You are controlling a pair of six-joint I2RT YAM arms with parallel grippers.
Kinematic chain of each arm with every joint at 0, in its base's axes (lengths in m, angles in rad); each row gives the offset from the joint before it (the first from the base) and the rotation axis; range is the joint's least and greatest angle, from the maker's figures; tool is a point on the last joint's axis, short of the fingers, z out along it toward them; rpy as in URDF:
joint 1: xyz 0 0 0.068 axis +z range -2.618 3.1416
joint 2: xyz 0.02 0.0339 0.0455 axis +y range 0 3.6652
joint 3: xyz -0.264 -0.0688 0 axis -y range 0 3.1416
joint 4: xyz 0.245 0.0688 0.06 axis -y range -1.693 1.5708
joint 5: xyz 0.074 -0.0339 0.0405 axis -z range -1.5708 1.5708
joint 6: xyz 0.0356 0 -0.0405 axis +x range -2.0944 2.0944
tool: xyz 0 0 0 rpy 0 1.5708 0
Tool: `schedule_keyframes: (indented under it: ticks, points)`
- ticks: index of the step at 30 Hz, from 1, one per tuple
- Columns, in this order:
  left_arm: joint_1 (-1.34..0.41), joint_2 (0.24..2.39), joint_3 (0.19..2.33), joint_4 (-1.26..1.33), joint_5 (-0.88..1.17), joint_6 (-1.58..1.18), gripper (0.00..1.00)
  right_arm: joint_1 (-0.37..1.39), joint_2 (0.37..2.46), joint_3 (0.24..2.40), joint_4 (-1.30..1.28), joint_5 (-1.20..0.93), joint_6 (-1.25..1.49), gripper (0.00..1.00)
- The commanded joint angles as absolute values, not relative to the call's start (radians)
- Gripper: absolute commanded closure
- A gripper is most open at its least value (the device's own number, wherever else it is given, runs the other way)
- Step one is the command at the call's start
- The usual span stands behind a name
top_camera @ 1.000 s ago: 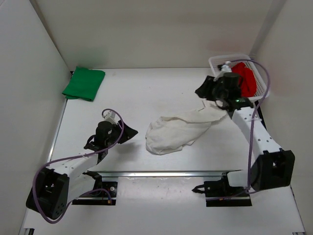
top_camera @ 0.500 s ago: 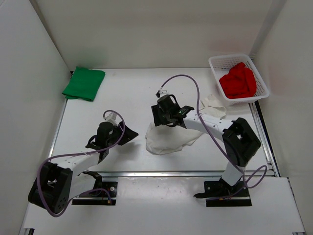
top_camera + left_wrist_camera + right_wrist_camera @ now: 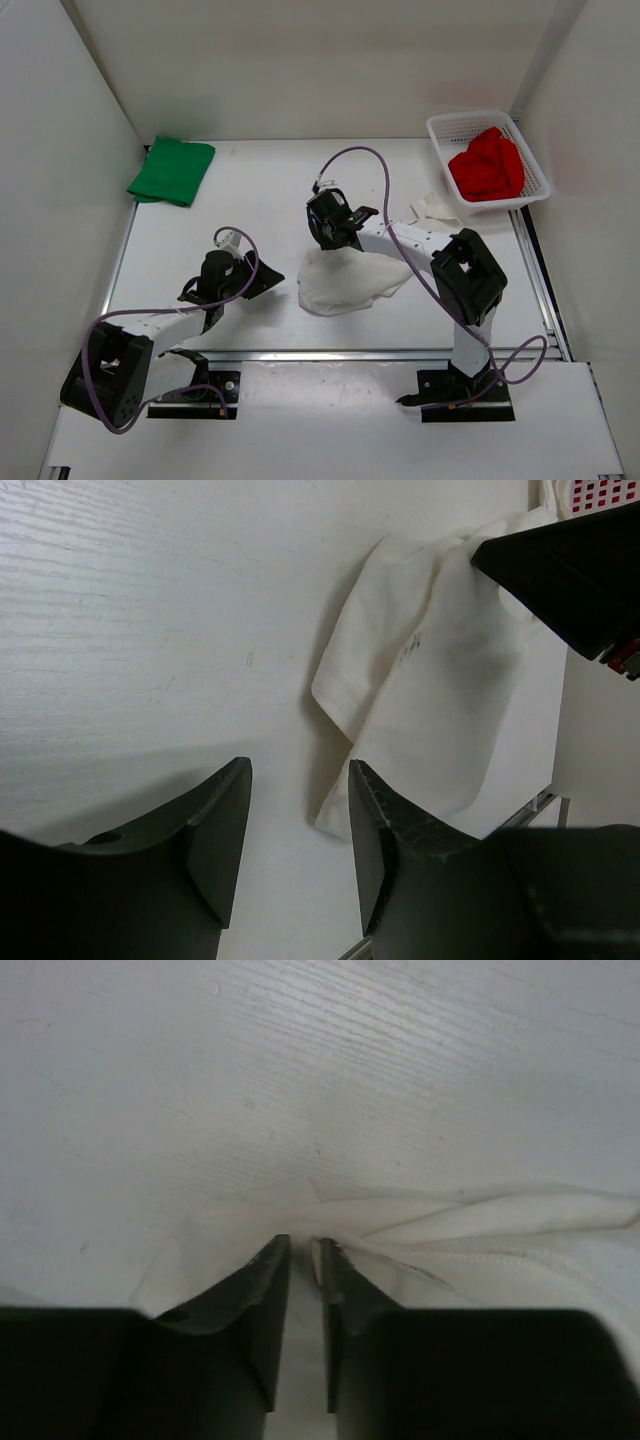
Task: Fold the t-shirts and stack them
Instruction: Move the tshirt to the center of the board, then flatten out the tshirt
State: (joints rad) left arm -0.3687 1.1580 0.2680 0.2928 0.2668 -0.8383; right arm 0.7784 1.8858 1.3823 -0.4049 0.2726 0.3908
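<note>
The t-shirt needs to be spread for folding, so my left gripper will next grab the white t-shirt's corner (image 3: pixel 304 301) (image 3: pixel 337 812) ahead of it, apart from where my right gripper pinches.
The white t-shirt (image 3: pixel 350 282) lies crumpled mid-table, one part (image 3: pixel 436 211) trailing toward the basket. My right gripper (image 3: pixel 322 238) is at the shirt's upper left edge. In the right wrist view its jaws (image 3: pixel 302 1245) stand nearly together, pinching a bunched fold of white cloth (image 3: pixel 480 1228) with creases running out from the tips. My left gripper (image 3: pixel 262 272) rests low on the table just left of the shirt, open and empty (image 3: pixel 300 775), with the shirt's corner (image 3: pixel 430 680) ahead of it. The green t-shirt (image 3: pixel 172 170) lies folded at the far left. The red t-shirt (image 3: pixel 487 165) is heaped in the basket.
A white mesh basket (image 3: pixel 450 122) stands at the far right corner. White walls close in the table on the left, back and right. A metal rail (image 3: pixel 330 353) runs along the near edge, in front of both arm bases.
My right arm swung from the basket across to the white shirt's upper left edge and its jaws closed on the cloth. The shirt's long trailing part stayed as it lay. The left arm barely moved.
</note>
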Motion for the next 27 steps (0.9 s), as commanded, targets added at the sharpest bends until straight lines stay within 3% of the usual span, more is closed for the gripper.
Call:
schedule_keyframes:
  ticks: [1, 2, 3, 6, 11, 16, 18, 21, 24, 26, 27]
  points:
    - [-0.367, 1.169, 0.265, 0.331, 0.282, -0.834, 0.46, 0.776, 1.868, 1.401, -0.406, 0.287, 0.399, 0.87]
    - [-0.367, 1.170, 0.267, 0.334, 0.282, -0.833, 0.45, 0.773, 1.859, 1.396, -0.413, 0.297, 0.403, 0.99]
    - [-0.370, 1.183, 0.271, 0.331, 0.276, -0.831, 0.44, 0.776, 1.844, 1.381, -0.411, 0.305, 0.408, 1.00]
    - [-0.383, 1.207, 0.290, 0.333, 0.267, -0.831, 0.41, 0.772, 1.738, 1.289, -0.394, 0.316, 0.428, 1.00]
    - [-0.420, 1.284, 0.362, 0.327, 0.255, -0.816, 0.32, 0.741, 1.326, 0.995, -0.384, 0.313, 0.489, 1.00]
    - [-0.468, 1.380, 0.429, 0.311, 0.229, -0.805, 0.28, 0.588, 0.869, 0.625, -0.457, 0.172, 0.572, 1.00]
    - [-0.486, 1.423, 0.462, 0.305, 0.213, -0.798, 0.27, 0.435, 0.658, 0.545, -0.514, 0.105, 0.578, 1.00]
    - [-0.517, 1.476, 0.495, 0.310, 0.202, -0.804, 0.27, 0.226, 0.517, 0.503, -0.600, -0.037, 0.537, 1.00]
    - [-0.557, 1.534, 0.531, 0.316, 0.186, -0.813, 0.26, 0.151, 0.482, 0.550, -0.644, -0.084, 0.519, 1.00]
    - [-0.572, 1.574, 0.554, 0.314, 0.178, -0.807, 0.30, 0.130, 0.480, 0.571, -0.684, -0.055, 0.497, 1.00]
    - [-0.566, 1.597, 0.567, 0.331, 0.179, -0.824, 0.37, 0.132, 0.480, 0.569, -0.683, -0.061, 0.495, 1.00]
